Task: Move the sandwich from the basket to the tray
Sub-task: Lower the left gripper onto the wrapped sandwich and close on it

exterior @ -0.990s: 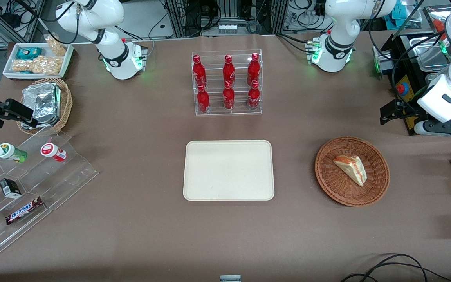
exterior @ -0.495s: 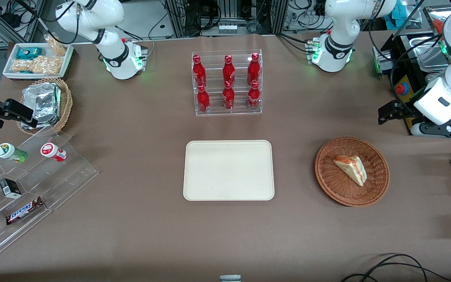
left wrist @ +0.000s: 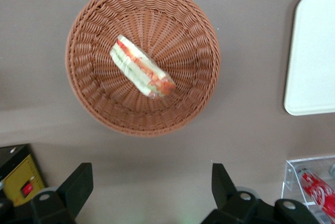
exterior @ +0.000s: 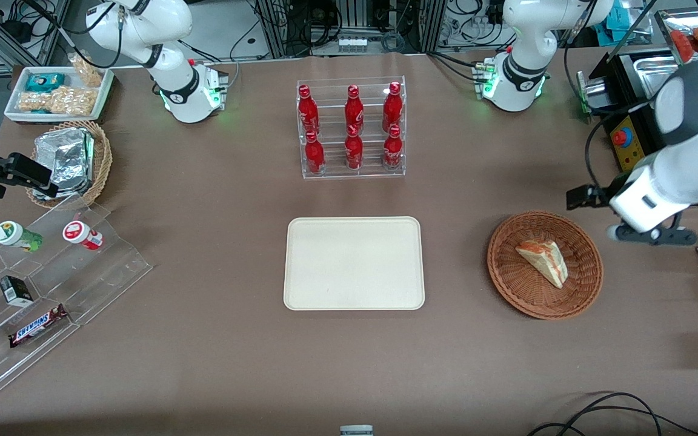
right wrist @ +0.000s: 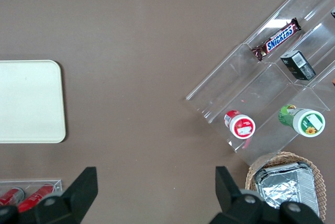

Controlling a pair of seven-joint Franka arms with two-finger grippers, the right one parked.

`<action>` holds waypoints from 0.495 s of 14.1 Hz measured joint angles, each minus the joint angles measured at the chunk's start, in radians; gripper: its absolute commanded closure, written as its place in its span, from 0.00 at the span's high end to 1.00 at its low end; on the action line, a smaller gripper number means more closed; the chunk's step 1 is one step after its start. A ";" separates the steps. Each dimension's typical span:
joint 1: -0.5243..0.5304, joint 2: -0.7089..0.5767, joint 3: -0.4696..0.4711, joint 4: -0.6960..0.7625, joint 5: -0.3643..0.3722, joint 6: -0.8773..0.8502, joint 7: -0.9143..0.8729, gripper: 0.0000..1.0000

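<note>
Next, my left gripper needs to grab the sandwich by its gathered wrapper end [exterior: 528, 250] to move the sandwich onto the tray [exterior: 354, 263].
The sandwich [exterior: 543, 261], a pale wedge with orange and green layers in clear wrap, lies in the round reddish-brown wicker basket [exterior: 506, 266]. The cream tray [exterior: 354, 263] sits mid-table and holds nothing. My left gripper [exterior: 652, 235] hovers above the table just off the basket's rim, toward the working arm's end and slightly farther from the front camera than the sandwich. In the left wrist view the gripper [left wrist: 149, 182] is open and empty, its fingertips [left wrist: 78, 182] apart from the basket [left wrist: 78, 77] and the sandwich [left wrist: 141, 73]. An edge of the tray [left wrist: 314, 51] shows there too.
A clear rack of red bottles [exterior: 352, 130] stands farther from the front camera than the tray. A tan basket of foil packets [exterior: 64, 160], a white snack tray [exterior: 58, 94] and a clear stepped stand [exterior: 52, 290] lie toward the parked arm's end. A black box with a red button [exterior: 624, 136] is near the working arm.
My left arm has swung nearer to the front camera and toward the basket. The gripper now hangs close to the basket's rim. The sandwich, basket and tray have not moved.
</note>
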 measured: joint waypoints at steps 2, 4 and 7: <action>0.001 0.032 0.001 -0.061 0.008 0.110 -0.002 1.00; 0.002 0.050 0.005 -0.151 0.009 0.267 -0.060 1.00; 0.004 0.083 0.014 -0.258 0.009 0.460 -0.363 1.00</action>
